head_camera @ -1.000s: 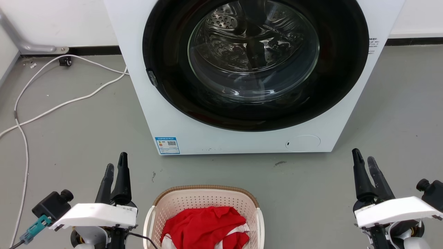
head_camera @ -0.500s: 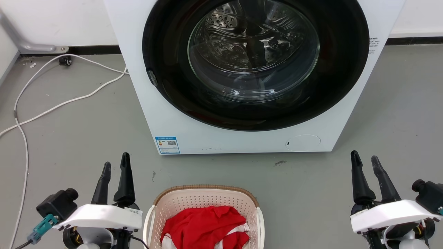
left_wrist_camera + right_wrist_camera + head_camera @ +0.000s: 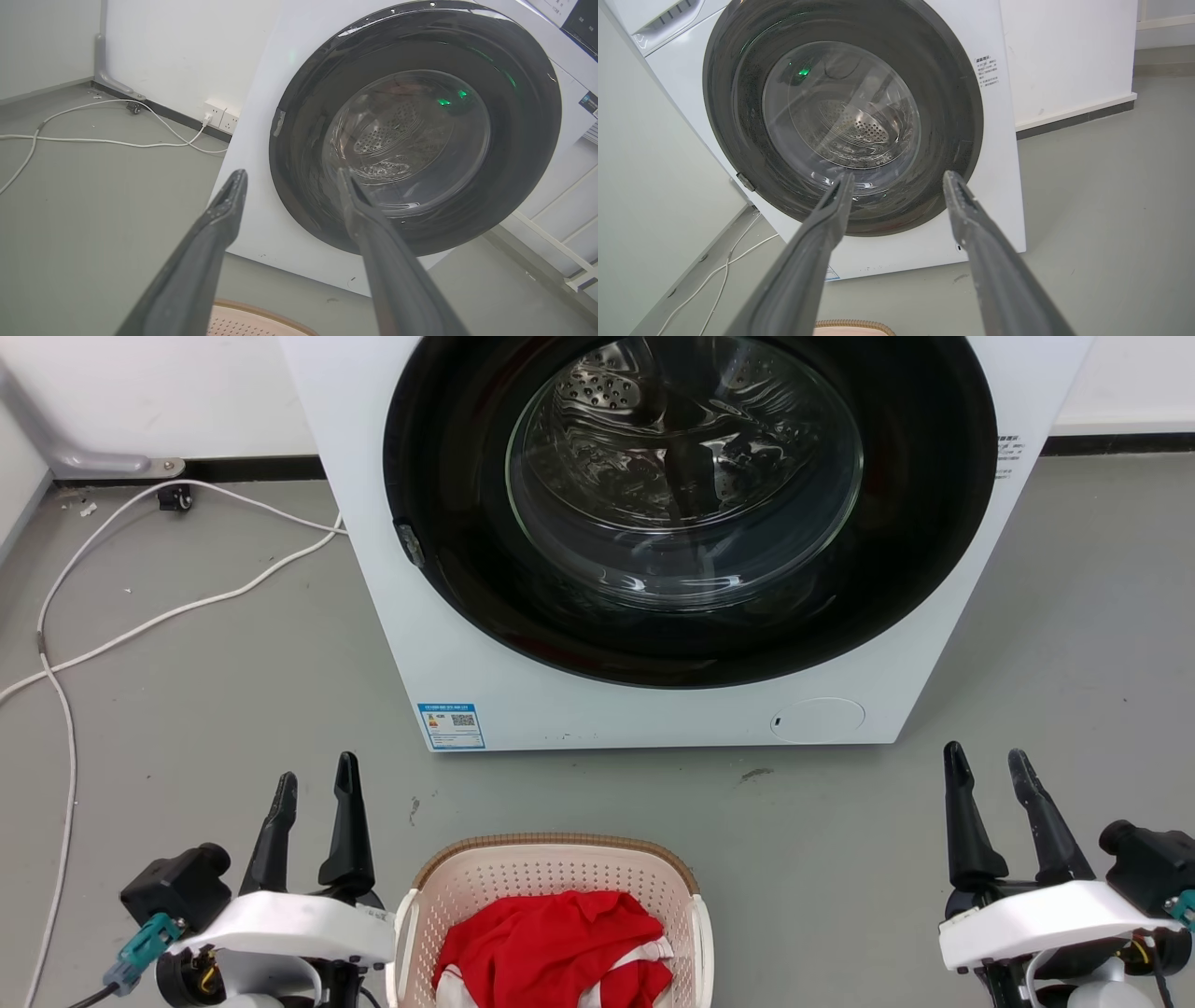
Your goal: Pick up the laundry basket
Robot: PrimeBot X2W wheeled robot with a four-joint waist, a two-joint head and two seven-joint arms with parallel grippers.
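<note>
The laundry basket is far wider than my open fingers, so my left gripper should next grab its slim white side handle (image 3: 402,946) to pick the basket up.
The laundry basket (image 3: 523,875) sits on the floor at the bottom middle of the head view, cream and perforated with a brown rim and white side handles. A red cloth (image 3: 551,947) lies inside it. My left gripper (image 3: 315,775) stands open just left of the basket, with nothing between its fingers. Well to the right of the basket, my right gripper (image 3: 986,758) is open and empty too. A strip of the basket's rim (image 3: 261,310) shows at the bottom of the left wrist view below my open left gripper (image 3: 289,175), and the rim (image 3: 854,323) shows under my open right gripper (image 3: 899,177).
A white washing machine (image 3: 485,672) with a round dark glass door (image 3: 686,476) stands right behind the basket, its door shut. White cables (image 3: 177,607) trail over the grey floor at the left. A wall with a dark skirting runs along the back.
Both grippers are still open. The left arm has shifted slightly right toward the basket. The basket has not moved.
</note>
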